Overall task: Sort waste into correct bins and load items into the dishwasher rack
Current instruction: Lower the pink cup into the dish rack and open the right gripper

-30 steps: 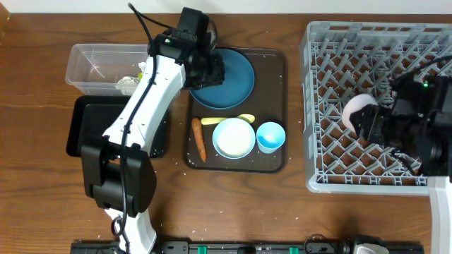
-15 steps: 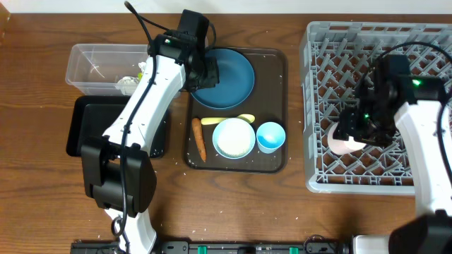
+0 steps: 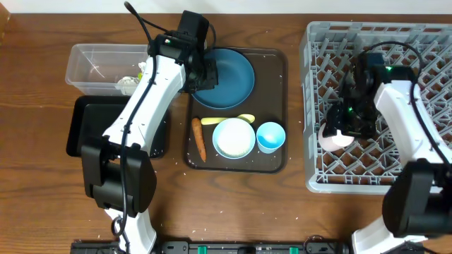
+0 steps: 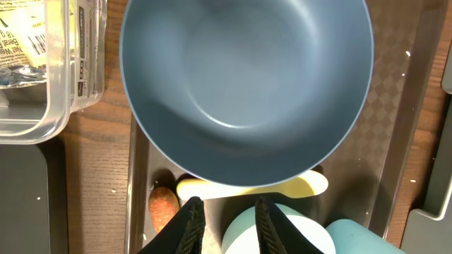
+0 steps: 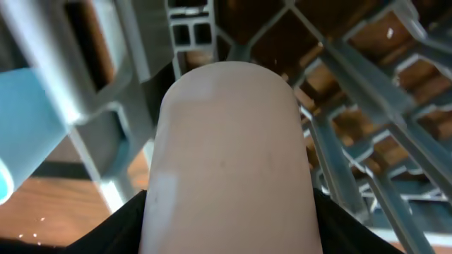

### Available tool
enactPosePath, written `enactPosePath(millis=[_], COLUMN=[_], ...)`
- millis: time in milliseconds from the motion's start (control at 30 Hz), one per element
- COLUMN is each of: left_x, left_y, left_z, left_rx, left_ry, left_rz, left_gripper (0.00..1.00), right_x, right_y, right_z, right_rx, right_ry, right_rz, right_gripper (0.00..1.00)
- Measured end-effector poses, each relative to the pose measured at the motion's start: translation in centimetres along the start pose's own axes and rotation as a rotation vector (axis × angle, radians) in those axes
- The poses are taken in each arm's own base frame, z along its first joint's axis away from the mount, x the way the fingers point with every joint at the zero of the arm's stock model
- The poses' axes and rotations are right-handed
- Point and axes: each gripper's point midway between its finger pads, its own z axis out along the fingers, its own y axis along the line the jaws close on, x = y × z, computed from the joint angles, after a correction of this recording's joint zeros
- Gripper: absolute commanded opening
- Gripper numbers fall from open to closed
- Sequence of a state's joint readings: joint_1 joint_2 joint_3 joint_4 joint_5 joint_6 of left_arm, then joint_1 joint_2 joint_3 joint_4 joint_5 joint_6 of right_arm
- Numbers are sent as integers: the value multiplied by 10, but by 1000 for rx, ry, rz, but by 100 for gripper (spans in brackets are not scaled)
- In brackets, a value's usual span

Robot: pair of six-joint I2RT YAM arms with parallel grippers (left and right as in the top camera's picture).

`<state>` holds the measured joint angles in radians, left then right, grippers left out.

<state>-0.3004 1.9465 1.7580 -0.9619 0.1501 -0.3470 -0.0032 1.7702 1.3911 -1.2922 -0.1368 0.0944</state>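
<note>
The left gripper grabs the light blue cup by its rim next, so the cup's base stays free for the handover to my right gripper.
My right gripper [image 3: 345, 127] is shut on the pale pink cup [image 3: 334, 138] low at the left side of the grey dishwasher rack [image 3: 395, 39]. The cup [image 5: 229, 155] fills the right wrist view, a finger on each side. My left gripper [image 3: 206, 70] hovers by the dark blue plate [image 3: 232, 77] on the brown tray. Its fingers [image 4: 191, 226] stand slightly apart, open, with nothing between them. In front of the plate [image 4: 247, 85] lie the yellow spoon [image 4: 304, 187], carrot [image 4: 163, 204], white-inside bowl [image 4: 296, 236] and light blue cup [image 4: 353, 238].
The clear tub [image 3: 99, 67] at the back left holds paper scraps and a wrapper [image 4: 21, 42]. The black tray [image 3: 88, 130] lies just in front of it. The brown serving tray [image 3: 279, 63] sits between the bins and the rack. Rack pegs [image 5: 339, 63] crowd round the pink cup.
My right arm has carried the pink cup leftward across the rack and turned it down near the rack's left wall. The left arm has barely shifted over the plate.
</note>
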Motion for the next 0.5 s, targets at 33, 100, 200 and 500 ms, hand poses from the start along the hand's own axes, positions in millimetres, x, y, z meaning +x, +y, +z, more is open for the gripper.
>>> enactPosePath(millis=[33, 100, 200, 500], left_x=[0, 0, 0, 9], left_y=[0, 0, 0, -6], left_z=[0, 0, 0, 0], left_rx=[0, 0, 0, 20], left_ry=[0, 0, 0, 33], left_rz=[0, 0, 0, 67], left_gripper=[27, 27, 27, 27], right_x=[-1, -2, 5, 4], right_y=[-1, -2, -2, 5], right_z=[3, 7, 8, -8], right_rx=[2, 8, 7, -18], right_ry=[8, 19, 52, 20], right_rz=[3, -4, -3, -7], right_gripper=[74, 87, 99, 99])
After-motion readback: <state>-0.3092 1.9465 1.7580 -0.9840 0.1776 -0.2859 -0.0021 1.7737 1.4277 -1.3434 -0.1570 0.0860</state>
